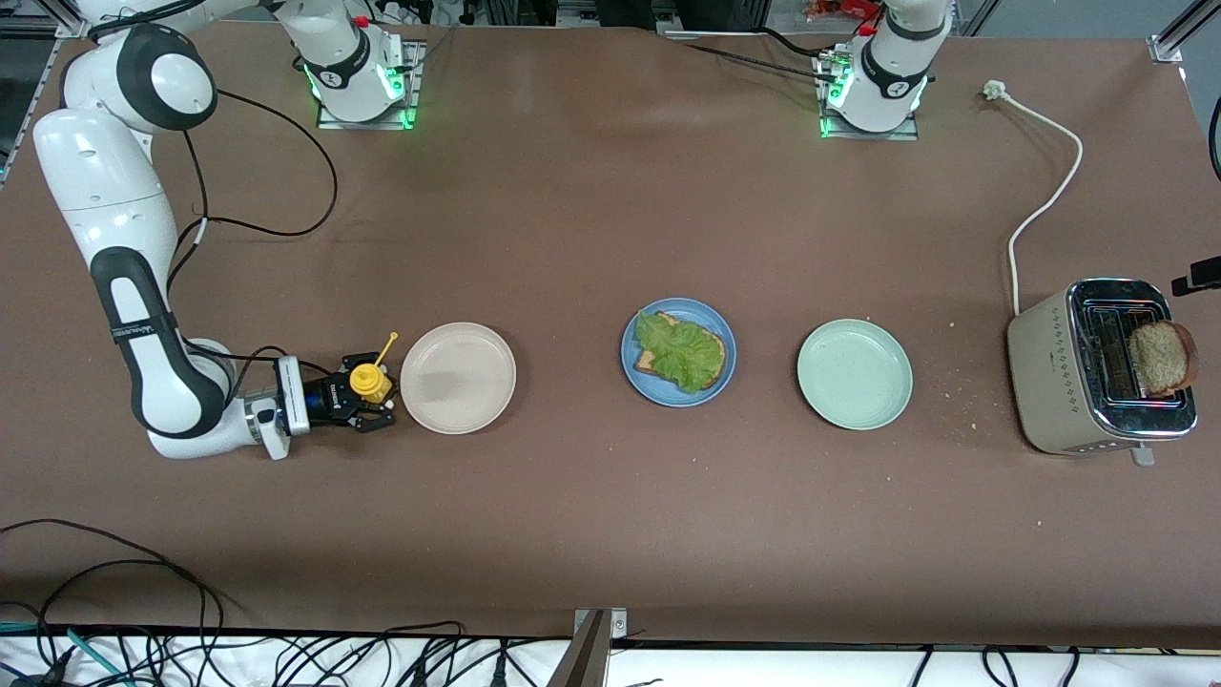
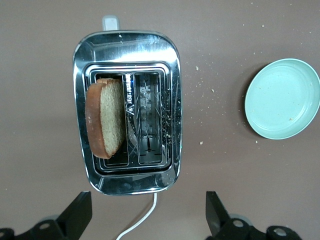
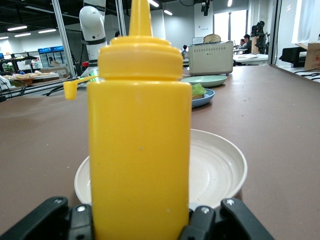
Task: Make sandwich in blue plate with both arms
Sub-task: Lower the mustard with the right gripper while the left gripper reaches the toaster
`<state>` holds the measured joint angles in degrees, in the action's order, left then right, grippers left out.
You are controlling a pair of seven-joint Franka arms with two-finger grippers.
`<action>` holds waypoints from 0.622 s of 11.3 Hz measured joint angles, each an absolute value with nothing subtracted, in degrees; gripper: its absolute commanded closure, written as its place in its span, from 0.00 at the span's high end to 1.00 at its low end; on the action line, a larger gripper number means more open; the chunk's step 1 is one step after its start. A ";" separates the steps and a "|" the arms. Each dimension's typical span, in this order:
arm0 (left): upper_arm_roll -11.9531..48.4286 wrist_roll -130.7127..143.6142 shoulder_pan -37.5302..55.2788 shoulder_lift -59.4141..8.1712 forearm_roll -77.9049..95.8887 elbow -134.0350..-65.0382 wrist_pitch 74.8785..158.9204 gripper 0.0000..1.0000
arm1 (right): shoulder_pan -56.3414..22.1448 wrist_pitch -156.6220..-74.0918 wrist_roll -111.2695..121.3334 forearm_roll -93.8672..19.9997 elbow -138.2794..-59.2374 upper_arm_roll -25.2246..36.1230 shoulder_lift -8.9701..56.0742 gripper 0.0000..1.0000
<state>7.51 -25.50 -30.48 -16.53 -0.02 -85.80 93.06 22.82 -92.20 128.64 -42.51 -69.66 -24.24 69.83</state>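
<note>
The bread slice should top the lettuce on the blue plate point(image 1: 722, 377), so next my left gripper needs to grip the slice by its brown crust edge point(image 1: 1188, 343).
The blue plate point(image 1: 722, 377) lies mid-table and holds one brown bread slice point(image 1: 711, 346) under a green lettuce leaf point(image 1: 674, 347). A second bread slice point(image 2: 106, 117) stands up out of one slot of the toaster point(image 2: 127, 50) at the left arm's end of the table. My left gripper point(image 2: 145, 217) hangs open over the table beside the toaster, above its white cord, with nothing between its fingers. My right gripper point(image 1: 367, 405) is shut on an upright yellow squeeze bottle point(image 1: 370, 383), low by the table beside the beige plate point(image 1: 458, 378); the bottle's cap point(image 1: 389, 339) hangs off on its tether.
A pale green plate point(image 1: 855, 374) lies between the blue plate and the toaster. The toaster's white cord point(image 1: 1045, 191) runs toward the left arm's base. Crumbs are scattered around the toaster. Cables hang along the table's front edge.
</note>
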 measured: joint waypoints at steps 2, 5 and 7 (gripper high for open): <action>7.63 -25.58 -30.47 -17.40 -0.02 -84.93 93.10 1.00 | 23.93 -91.93 128.64 -42.68 -69.66 -24.56 70.20 0.00; 7.45 -25.61 -31.36 -19.54 -0.02 -83.02 93.24 1.00 | 25.30 -90.76 128.65 -44.06 -69.65 -24.80 71.21 0.00; 7.35 -25.66 -31.93 -21.33 -0.02 -82.15 93.33 1.00 | 26.01 -90.23 128.64 -46.57 -69.77 -24.83 72.25 0.15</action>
<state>7.35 -25.66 -31.93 -21.33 -0.02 -82.15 93.33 26.01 -90.23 128.64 -46.57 -69.77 -24.83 72.25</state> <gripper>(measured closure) 0.000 0.956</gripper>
